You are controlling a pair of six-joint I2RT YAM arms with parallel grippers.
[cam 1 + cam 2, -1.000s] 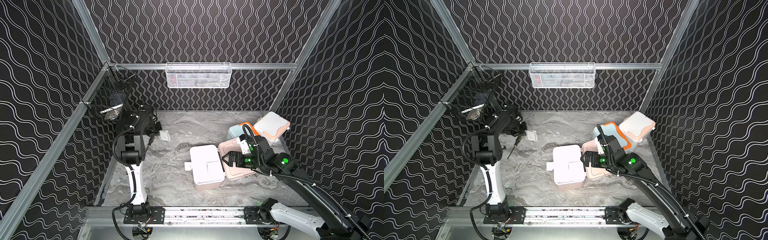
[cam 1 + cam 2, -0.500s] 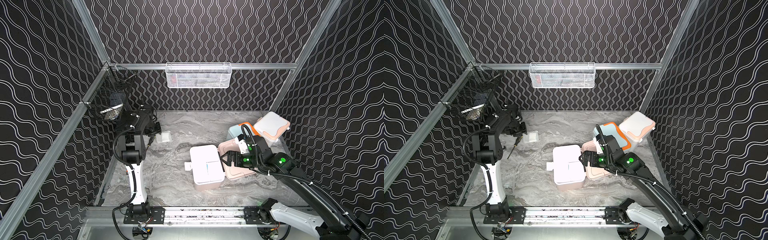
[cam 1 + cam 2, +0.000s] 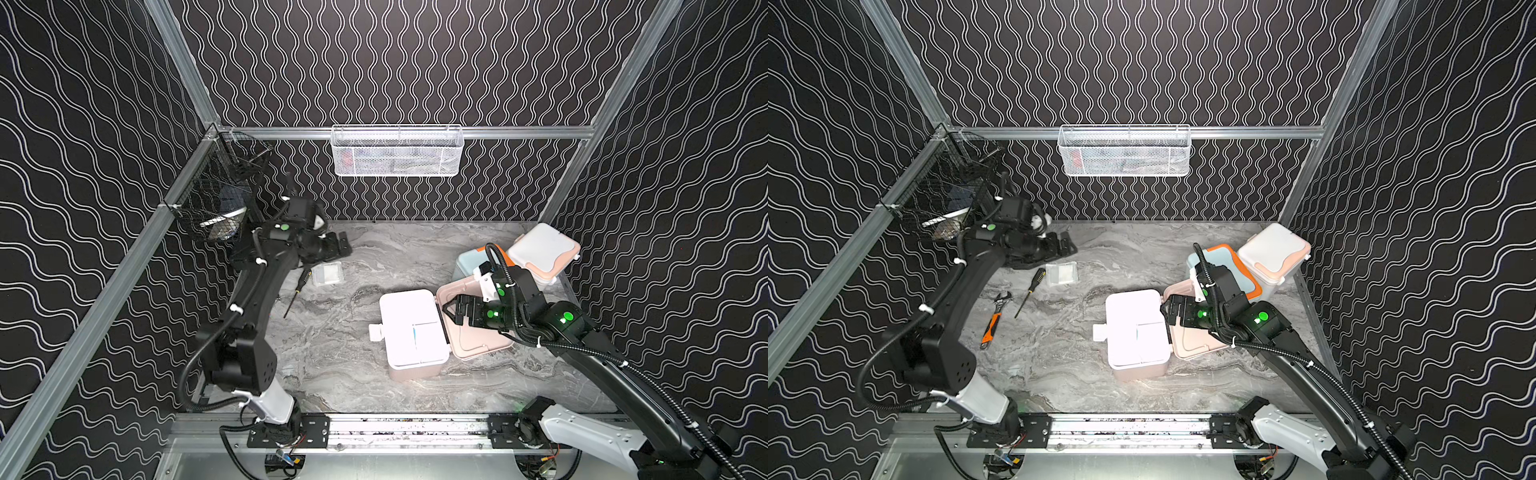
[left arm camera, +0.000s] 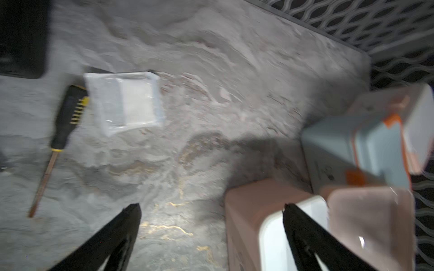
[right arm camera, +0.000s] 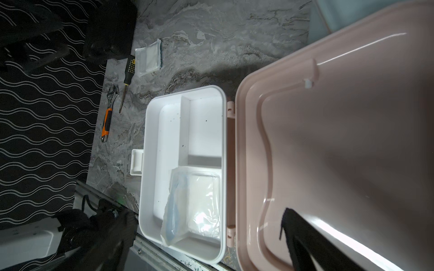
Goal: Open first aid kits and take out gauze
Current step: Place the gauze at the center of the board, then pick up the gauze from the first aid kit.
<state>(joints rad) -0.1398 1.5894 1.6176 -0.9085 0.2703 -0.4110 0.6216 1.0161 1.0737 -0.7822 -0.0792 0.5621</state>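
I need to take the gauze packet out of the kit next, so I should pick it up with my left gripper by its bluish edge, which leans over the tray divider.
The pink first aid kit (image 3: 415, 368) stands open at mid-table, its white inner tray (image 5: 150, 140) showing and its lid (image 3: 478, 345) laid back to the right. One gauze packet (image 5: 202, 206) lies in a tray compartment. My right gripper (image 3: 451, 309) hovers open above the hinge and lid, empty. A second gauze packet (image 3: 327, 273) (image 4: 124, 103) lies flat on the table at back left. My left gripper (image 3: 338, 245) is open just behind it, apart from it. The blue-grey kit (image 3: 467, 262) and the white kit (image 3: 542, 251) stand shut at back right.
A black-handled screwdriver (image 3: 1030, 291) and an orange-handled wrench (image 3: 994, 316) lie left of the packet. A flat black case (image 5: 110, 30) sits at the back left corner. A black wire basket (image 3: 216, 208) hangs on the left wall and a white one (image 3: 397, 151) on the back wall.
My left gripper has gone from shut to open and let go of the gauze packet, which now rests on the table. The right arm has barely shifted.
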